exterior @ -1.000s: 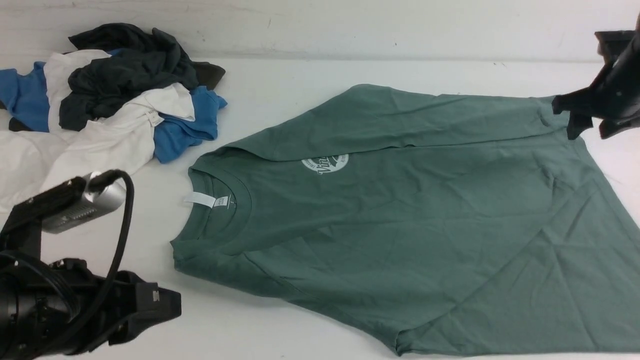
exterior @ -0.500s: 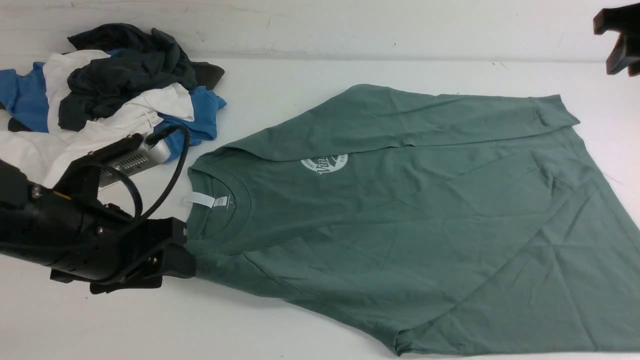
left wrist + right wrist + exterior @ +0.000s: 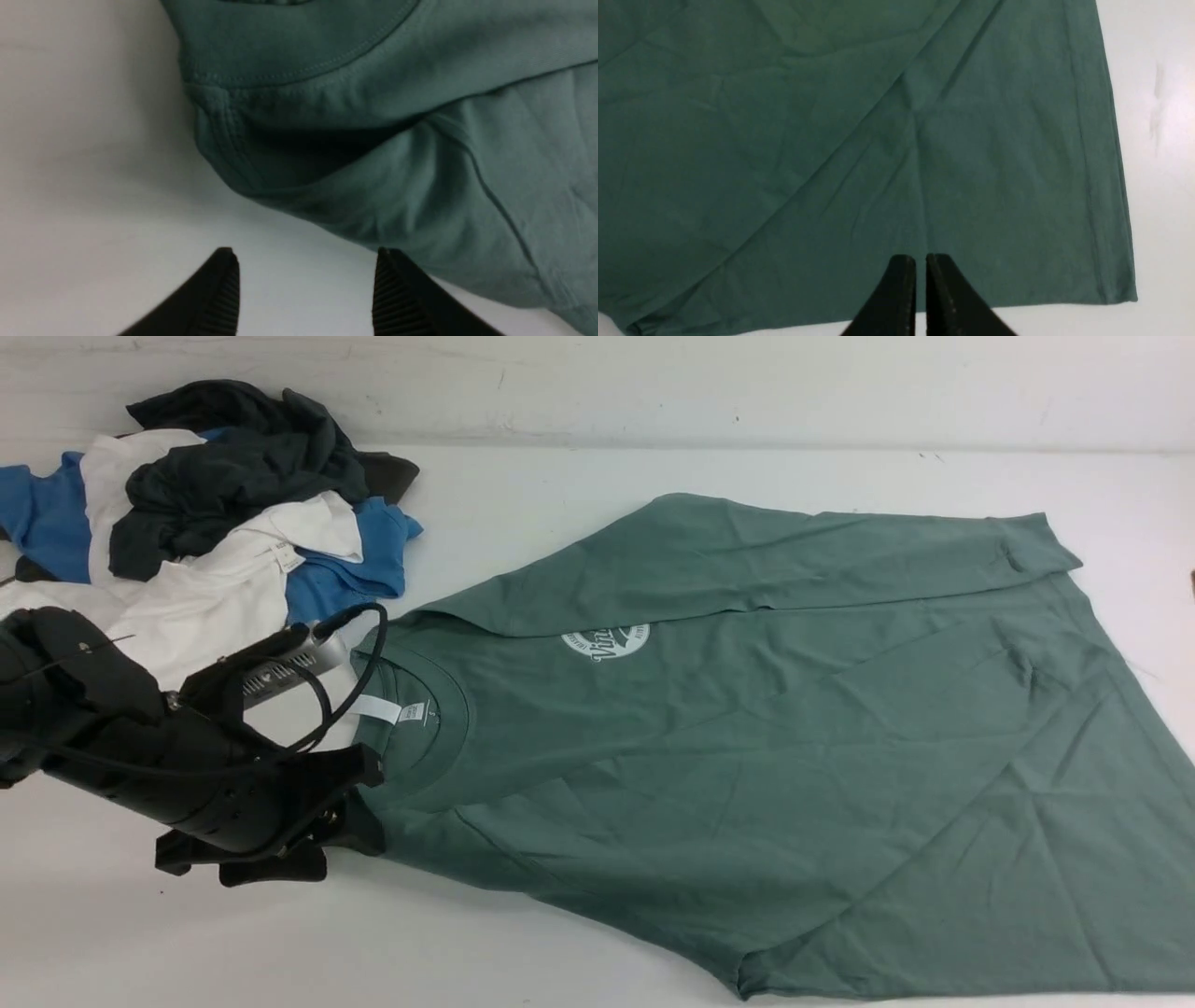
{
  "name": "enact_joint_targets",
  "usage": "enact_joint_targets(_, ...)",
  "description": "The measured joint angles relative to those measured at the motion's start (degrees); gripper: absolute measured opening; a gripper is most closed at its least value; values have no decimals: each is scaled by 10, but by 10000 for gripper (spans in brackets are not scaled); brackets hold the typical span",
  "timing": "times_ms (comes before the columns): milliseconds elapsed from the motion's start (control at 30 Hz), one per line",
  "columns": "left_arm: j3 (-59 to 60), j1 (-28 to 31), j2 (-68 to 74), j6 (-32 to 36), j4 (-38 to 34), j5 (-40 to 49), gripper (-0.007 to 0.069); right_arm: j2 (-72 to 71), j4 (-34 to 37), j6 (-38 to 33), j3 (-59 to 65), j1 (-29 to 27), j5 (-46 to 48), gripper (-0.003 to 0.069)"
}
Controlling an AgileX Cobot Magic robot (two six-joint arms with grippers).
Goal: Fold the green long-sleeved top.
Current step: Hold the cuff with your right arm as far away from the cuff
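Observation:
I should next grab the green long-sleeved top by its opposite shoulder with my left gripper, to fold the top over the sleeve covering the logo.
The green long-sleeved top lies flat on the white table, its neck with the white label pointing left. Its far sleeve is folded across the body and covers part of the round white logo. My left gripper is low at the near shoulder beside the collar. In the left wrist view the left gripper is open over bare table, one fingertip at the edge of the top. The right gripper is shut and empty above the top's hem; it is outside the front view.
A heap of blue, white and dark grey garments lies at the back left, just behind my left arm. The table meets a white wall at the back. The top's lower hem reaches the front right edge of the view.
My left arm has moved forward and right to the top's near shoulder, with its jaws wider apart. The right arm has left the sleeve cuff, gone out of the front view and shut.

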Motion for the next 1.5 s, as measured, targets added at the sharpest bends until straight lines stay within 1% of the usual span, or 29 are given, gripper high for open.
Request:
enact_joint_targets(233,-7,0,25,-6,-70,-20,367,-1,12,-35,10,0,-1,26)
enact_joint_targets(367,-7,0,27,-7,-86,-42,367,-1,35,-57,10,0,-1,26)
enact_joint_targets(533,-7,0,27,-7,-89,-50,364,-1,67,-79,10,0,-2,26)
enact_joint_targets(600,-7,0,27,-7,-89,-51,348,-1,75,-88,10,0,-2,26)
enact_joint_targets(667,-7,0,27,-7,-87,-51,282,-1,81,-92,10,0,-2,26)
enact_joint_targets(700,-7,0,27,-7,-81,-52,243,-1,82,-93,10,0,-2,26)
enact_joint_targets(733,-7,0,27,-7,-80,-52,225,-1,82,-93,10,0,-2,26)
enact_joint_targets(800,-7,0,27,-9,-55,-52,99,-1,82,-93,10,0,-2,26)
enact_joint_targets(833,-6,0,27,-12,-45,-53,57,-1,82,-94,10,0,-2,26)
enact_joint_targets(933,3,0,27,-13,-37,-53,20,-4,82,-94,16,0,-4,26)
enact_joint_targets(1033,21,0,27,-10,-25,-50,16,-17,82,-94,34,0,-6,26)
enact_joint_targets(1167,76,1,0,-6,9,-56,17,-88,50,-93,101,0,-7,26)
enact_joint_targets(1267,107,5,-27,-6,29,-62,17,-134,41,-91,126,0,-7,26)
enact_joint_targets(1367,149,23,-75,-7,87,-53,17,-221,39,-87,143,0,-1,26)
enact_joint_targets(1433,168,41,-115,-16,131,-14,17,-269,42,-87,143,0,0,26)
enact_joint_targets(1467,168,41,-115,-18,135,-14,17,-273,42,-87,143,0,0,26)
enact_joint_targets(1500,172,48,-147,-35,157,14,17,-294,47,-86,143,0,3,26)
